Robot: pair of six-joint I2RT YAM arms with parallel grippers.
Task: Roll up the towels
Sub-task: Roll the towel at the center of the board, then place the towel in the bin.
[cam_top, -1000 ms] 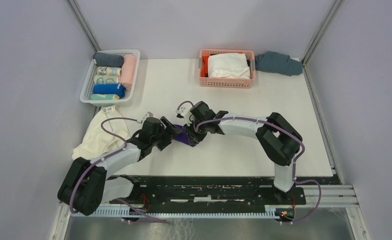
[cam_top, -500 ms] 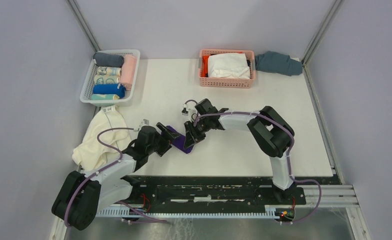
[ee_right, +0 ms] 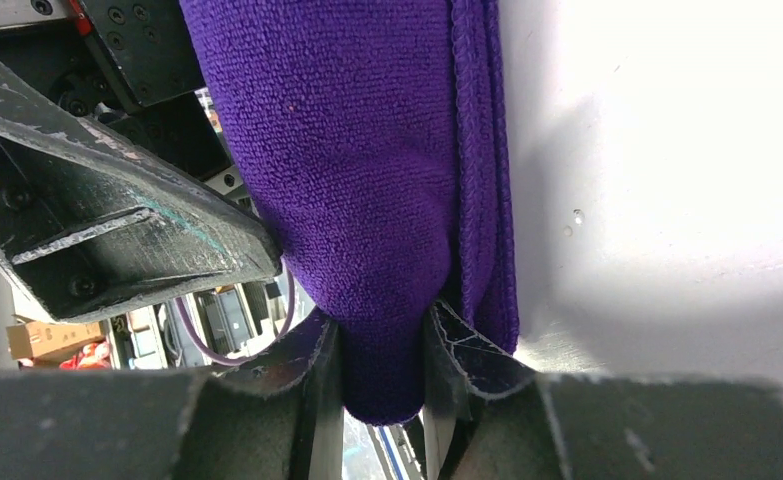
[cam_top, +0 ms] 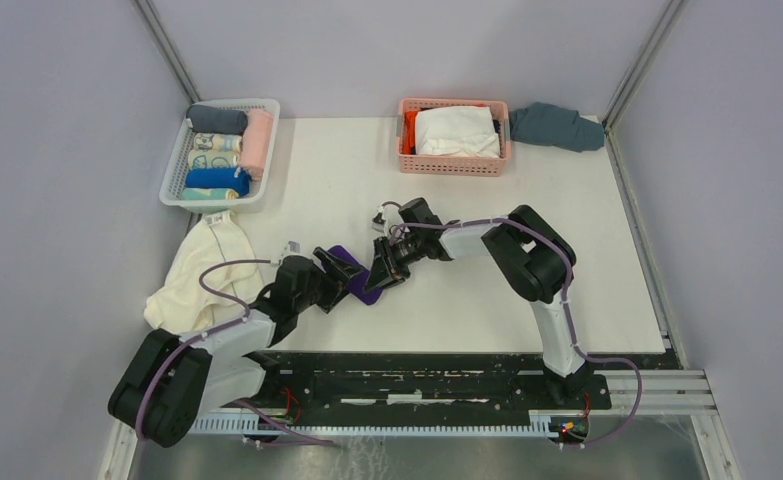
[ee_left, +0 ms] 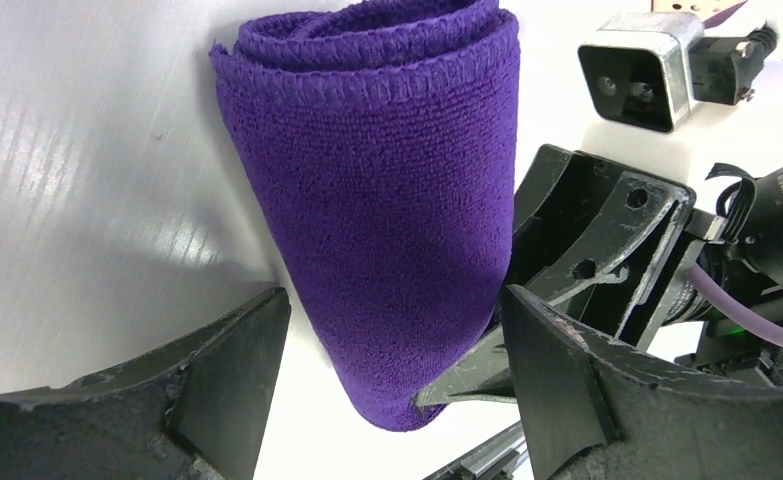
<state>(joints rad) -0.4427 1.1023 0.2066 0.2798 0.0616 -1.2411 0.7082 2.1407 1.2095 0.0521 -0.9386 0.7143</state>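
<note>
The left gripper grabs across both sides of the purple towel's roll next, which keeps it rolled to set into the white basket.
The purple towel [cam_top: 359,280] lies partly rolled on the white table between both grippers, and it fills the left wrist view [ee_left: 387,190] and the right wrist view [ee_right: 357,150]. My right gripper [cam_top: 385,264] [ee_right: 382,350] is shut on one end of the roll, pinching a fold of cloth. My left gripper [cam_top: 341,273] [ee_left: 397,325] stands open around the other end, one finger on each side and not pressing on it. The cream-white towel [cam_top: 201,274] lies crumpled at the table's left edge, beside my left arm.
A white basket [cam_top: 179,168] of several rolled towels stands at the back left. A pink basket [cam_top: 454,165] with white and orange cloth stands at the back, and a teal-grey cloth [cam_top: 557,126] lies to its right. A black rail [cam_top: 417,380] runs along the near edge.
Both grippers and the purple towel have shifted a little left and toward the near edge. The left arm has drawn back, and the right arm has folded its elbow inward.
</note>
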